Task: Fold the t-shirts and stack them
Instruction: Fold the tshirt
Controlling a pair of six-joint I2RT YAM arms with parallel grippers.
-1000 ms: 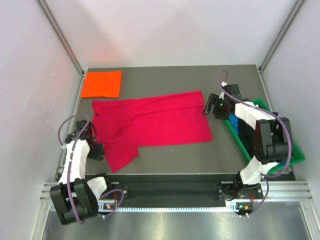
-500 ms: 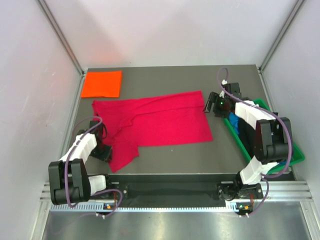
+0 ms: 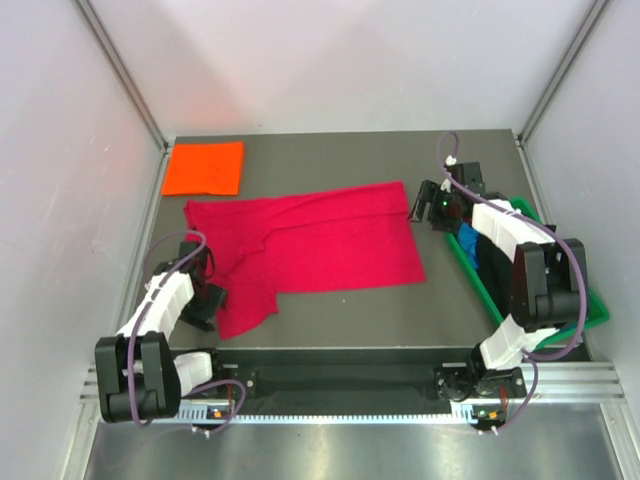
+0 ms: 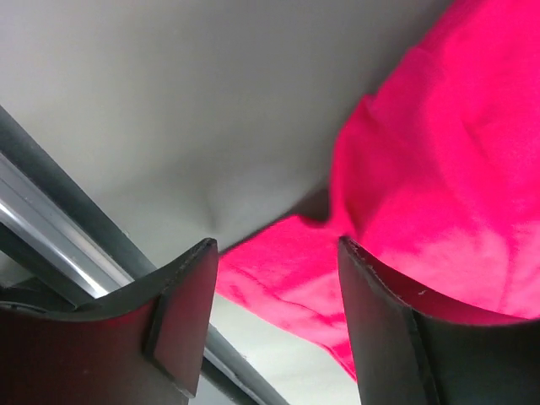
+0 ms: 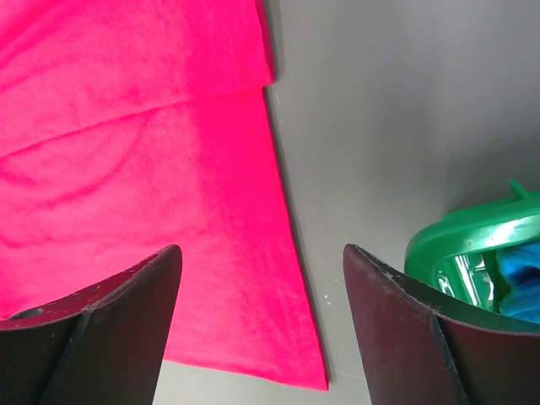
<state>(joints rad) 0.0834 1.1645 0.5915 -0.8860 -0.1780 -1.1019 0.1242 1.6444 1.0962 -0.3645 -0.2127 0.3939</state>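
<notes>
The robot's left gripper will next pick up the red t-shirt's near edge at the sleeve flap. Then it can fold that side of the red t-shirt over its body.
A crimson-red t-shirt lies half spread on the dark table, one sleeve flap hanging toward the near left. A folded orange t-shirt lies at the far left corner. My left gripper is open at the red shirt's near-left edge; in the left wrist view the red cloth lies between and beyond the fingers. My right gripper is open above the shirt's far right corner; the right wrist view shows the shirt's right edge between the fingers. A blue shirt lies in the bin.
A green plastic bin stands along the table's right edge, holding blue and dark cloth; its rim shows in the right wrist view. Grey walls enclose the table. A metal rail runs along the near edge.
My left arm has swung from the left edge toward the red shirt's near-left flap. My right gripper has shifted slightly toward the far right corner of the shirt.
</notes>
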